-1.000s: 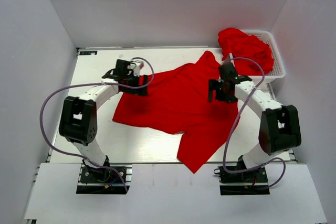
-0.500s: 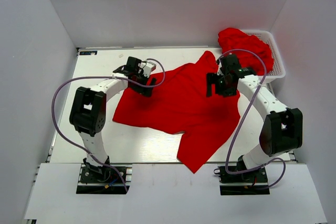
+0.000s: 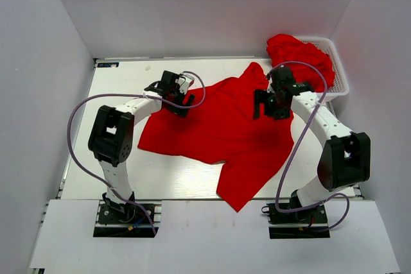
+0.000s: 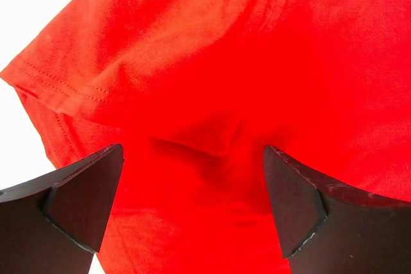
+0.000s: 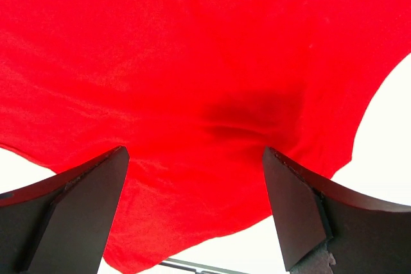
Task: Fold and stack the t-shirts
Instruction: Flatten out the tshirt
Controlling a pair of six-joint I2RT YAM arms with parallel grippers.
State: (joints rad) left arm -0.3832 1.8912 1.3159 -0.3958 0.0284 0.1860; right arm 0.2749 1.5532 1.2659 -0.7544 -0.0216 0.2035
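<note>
Next, my left gripper grabs the red t-shirt by the rumpled cloth beside its bottom hem to spread the shirt for folding.
A red t-shirt (image 3: 221,133) lies spread and rumpled across the white table; one corner hangs over the near edge. My left gripper (image 3: 180,102) is open over the shirt's body, near its upper left edge; the red cloth (image 4: 58,81) fills the left wrist view between the wide-apart fingers. My right gripper (image 3: 270,108) is open over the shirt's upper right part; the right wrist view shows the red cloth (image 5: 192,94) under the wide-apart fingers, with bare table beyond its edge. More red t-shirts (image 3: 298,57) are heaped in a basket at the back right.
A white plastic basket (image 3: 339,72) stands at the back right corner, by the right wall. White walls close in the table on the left, back and right. Purple cables loop off both arms.
My left gripper has moved right along the shirt's upper left edge. My right gripper has moved toward the back, up the shirt's right side. The shirt lies the same.
</note>
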